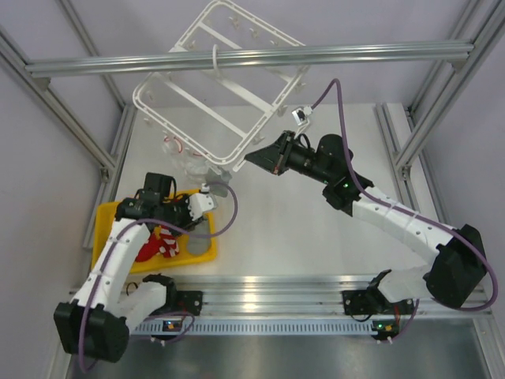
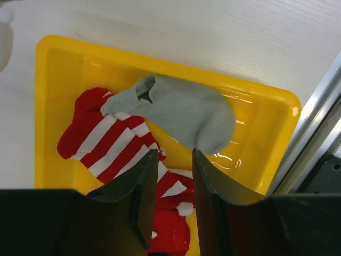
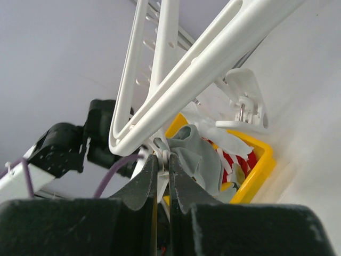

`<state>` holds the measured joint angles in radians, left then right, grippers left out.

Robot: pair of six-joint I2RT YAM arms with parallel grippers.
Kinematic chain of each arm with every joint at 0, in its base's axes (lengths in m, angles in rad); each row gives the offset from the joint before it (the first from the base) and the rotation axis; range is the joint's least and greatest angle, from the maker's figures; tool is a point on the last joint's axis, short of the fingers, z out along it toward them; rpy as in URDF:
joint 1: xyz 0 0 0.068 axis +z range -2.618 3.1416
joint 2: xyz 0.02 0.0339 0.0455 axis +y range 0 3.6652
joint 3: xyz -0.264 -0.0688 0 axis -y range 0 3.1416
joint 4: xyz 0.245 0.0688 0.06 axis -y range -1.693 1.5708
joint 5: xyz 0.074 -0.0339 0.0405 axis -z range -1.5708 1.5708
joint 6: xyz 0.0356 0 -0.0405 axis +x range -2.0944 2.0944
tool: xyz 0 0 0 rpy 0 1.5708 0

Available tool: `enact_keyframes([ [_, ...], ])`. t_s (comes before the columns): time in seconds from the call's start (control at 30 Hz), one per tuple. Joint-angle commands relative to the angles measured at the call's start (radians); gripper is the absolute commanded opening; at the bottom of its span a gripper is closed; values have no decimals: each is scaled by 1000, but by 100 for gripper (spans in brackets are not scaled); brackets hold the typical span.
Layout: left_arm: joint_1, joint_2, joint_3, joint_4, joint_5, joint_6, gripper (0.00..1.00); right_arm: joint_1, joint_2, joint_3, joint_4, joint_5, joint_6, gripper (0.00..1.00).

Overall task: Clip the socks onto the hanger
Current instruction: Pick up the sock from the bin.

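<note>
I will next grab the second grey sock's open cuff end (image 1: 202, 223) (image 2: 137, 95) with my left gripper, so that cuff end goes into the hanger's clip.
The white hanger (image 1: 271, 118) hangs tilted from a grey beam at the back. My right gripper (image 1: 254, 158) is at its near corner, shut on a small white clip (image 3: 164, 157) under the frame (image 3: 213, 58). A grey sock (image 3: 200, 154) hangs from another clip, further left. My left gripper (image 1: 183, 223) is open and empty over the yellow tray (image 1: 106, 237). Its fingertips (image 2: 175, 152) hover just above a red sock with white stripes (image 2: 106, 144). A second grey sock (image 2: 186, 114) lies partly on top of the red one in the tray (image 2: 64, 58).
The grey aluminium beam (image 1: 316, 54) crosses above the table and carries the hanger's hook. More clips (image 1: 177, 150) dangle under the hanger's left side. A ribbed aluminium rail (image 1: 276, 288) runs along the near edge, close to the tray's corner (image 2: 290, 106). Upright frame posts stand at both sides.
</note>
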<state>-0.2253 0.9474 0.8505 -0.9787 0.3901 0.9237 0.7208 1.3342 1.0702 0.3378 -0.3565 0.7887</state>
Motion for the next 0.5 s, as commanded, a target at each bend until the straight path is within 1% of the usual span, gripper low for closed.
enact_keyframes([
  [0.0, 201, 126, 77, -12, 223, 188, 37, -9, -21, 66, 21, 45, 4, 0],
  [0.03, 217, 157, 112, -35, 257, 240, 37, -12, -20, 68, 23, 42, 3, 0],
  [0.07, 260, 201, 122, -52, 320, 266, 38, -14, -17, 66, 27, 44, 1, 0],
  [0.13, 305, 220, 104, -43, 363, 335, 38, -14, -10, 66, 35, 42, 1, 0],
  [0.2, 331, 212, 64, 18, 404, 363, 39, -15, -4, 66, 44, 41, 3, 0],
  [0.23, 337, 203, 17, 87, 423, 388, 40, -15, -3, 68, 46, 40, 3, 0],
  [0.33, 345, 179, -72, 196, 470, 458, 43, -17, 0, 71, 41, 39, 1, 0],
  [0.47, 346, 221, -117, 293, 493, 477, 46, -26, 3, 77, 36, 30, 0, 0],
])
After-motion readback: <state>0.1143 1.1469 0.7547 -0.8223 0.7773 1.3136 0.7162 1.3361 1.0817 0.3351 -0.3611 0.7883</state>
